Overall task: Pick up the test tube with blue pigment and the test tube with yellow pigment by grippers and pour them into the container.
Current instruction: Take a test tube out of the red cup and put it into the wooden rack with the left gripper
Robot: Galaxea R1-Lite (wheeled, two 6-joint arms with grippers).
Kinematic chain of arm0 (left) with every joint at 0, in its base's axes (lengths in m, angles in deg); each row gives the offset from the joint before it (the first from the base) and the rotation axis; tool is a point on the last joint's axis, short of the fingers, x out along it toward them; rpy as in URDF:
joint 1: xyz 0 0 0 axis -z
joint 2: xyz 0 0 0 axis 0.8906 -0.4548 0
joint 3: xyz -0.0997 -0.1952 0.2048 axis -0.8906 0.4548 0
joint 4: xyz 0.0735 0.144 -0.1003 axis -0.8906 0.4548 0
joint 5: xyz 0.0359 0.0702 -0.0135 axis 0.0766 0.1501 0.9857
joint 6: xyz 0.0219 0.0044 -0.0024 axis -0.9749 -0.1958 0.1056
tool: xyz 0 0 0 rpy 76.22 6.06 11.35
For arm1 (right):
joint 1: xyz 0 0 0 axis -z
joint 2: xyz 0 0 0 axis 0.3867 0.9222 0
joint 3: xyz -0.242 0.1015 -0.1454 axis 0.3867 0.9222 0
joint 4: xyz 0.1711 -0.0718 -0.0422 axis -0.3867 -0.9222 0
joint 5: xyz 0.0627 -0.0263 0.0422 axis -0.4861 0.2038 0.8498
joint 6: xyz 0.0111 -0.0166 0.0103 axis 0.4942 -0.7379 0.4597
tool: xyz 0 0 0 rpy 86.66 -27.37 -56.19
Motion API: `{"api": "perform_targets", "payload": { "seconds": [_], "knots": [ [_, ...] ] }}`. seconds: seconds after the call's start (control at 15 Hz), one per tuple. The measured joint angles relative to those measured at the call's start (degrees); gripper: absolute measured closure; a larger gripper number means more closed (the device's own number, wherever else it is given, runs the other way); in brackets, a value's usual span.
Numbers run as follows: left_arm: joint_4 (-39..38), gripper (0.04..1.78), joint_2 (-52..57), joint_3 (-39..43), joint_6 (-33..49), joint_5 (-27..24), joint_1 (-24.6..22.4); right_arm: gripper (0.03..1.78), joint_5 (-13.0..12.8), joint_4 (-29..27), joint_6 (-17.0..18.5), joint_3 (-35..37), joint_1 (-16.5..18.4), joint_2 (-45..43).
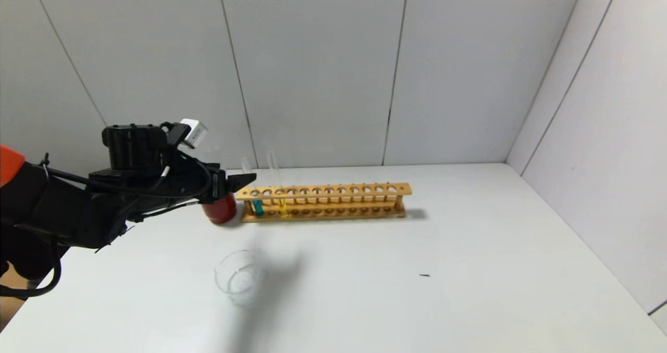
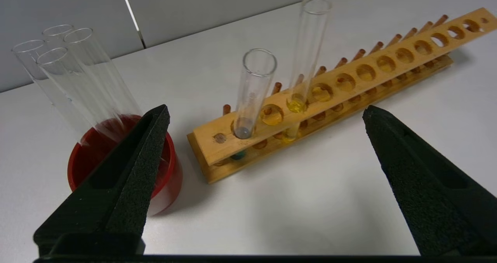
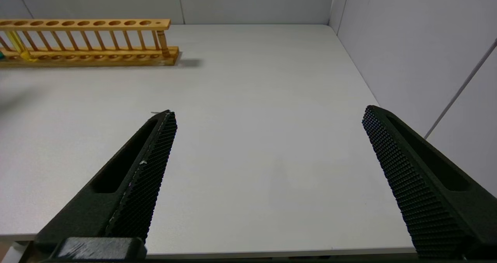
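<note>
My gripper grabs the blue tube by its bare upper end next, since the wooden rack closes around the tube's lower half.
The test tube with blue pigment stands in the left end of a wooden rack; the test tube with yellow pigment stands two holes to its right. My left gripper hovers open and empty just left of the rack, over the red cup. In the left wrist view the gripper is open with the blue tube and the yellow tube ahead between its jaws, untouched. The container, a clear glass dish, sits on the table nearer me. My right gripper is open and empty, out of the head view.
A dark red cup stands left of the rack and holds several empty glass tubes. The rack's far end shows in the right wrist view. Grey walls close the table behind and on the right. A small dark speck lies on the table.
</note>
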Motion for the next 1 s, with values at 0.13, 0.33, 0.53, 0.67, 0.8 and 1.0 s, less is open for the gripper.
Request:
{"api": "perform_targets", "payload": {
  "seconds": [0.13, 0.33, 0.53, 0.67, 0.8, 1.0],
  "knots": [
    [0.4, 0.07, -2.6, -2.8, 0.0, 0.2, 0.0, 0.06, 0.0, 0.0, 0.0, 0.0, 0.0, 0.0],
    [0.5, 0.07, -5.9, -6.3, 0.0, 0.3, 0.4, 0.06, 0.0, 0.0, 0.0, 0.0, 0.0, 0.0],
    [0.6, 0.08, -8.0, -8.2, 0.0, 0.2, 1.0, 0.06, 0.0, 0.0, 0.0, 0.0, 0.0, 0.0],
    [0.5, 0.18, -9.1, -8.7, 0.1, 0.3, 1.1, 0.06, 0.0, 0.0, 0.0, 0.0, 0.0, 0.0],
    [0.5, 0.39, -9.9, -9.5, 0.1, 0.2, 1.2, 0.06, 0.0, 0.0, 0.0, 0.0, 0.0, 0.0],
    [0.5, 0.89, -10.7, -10.4, 0.1, 0.1, 1.4, 0.06, 0.0, 0.0, 0.0, 0.0, 0.0, 0.0]
  ]
}}
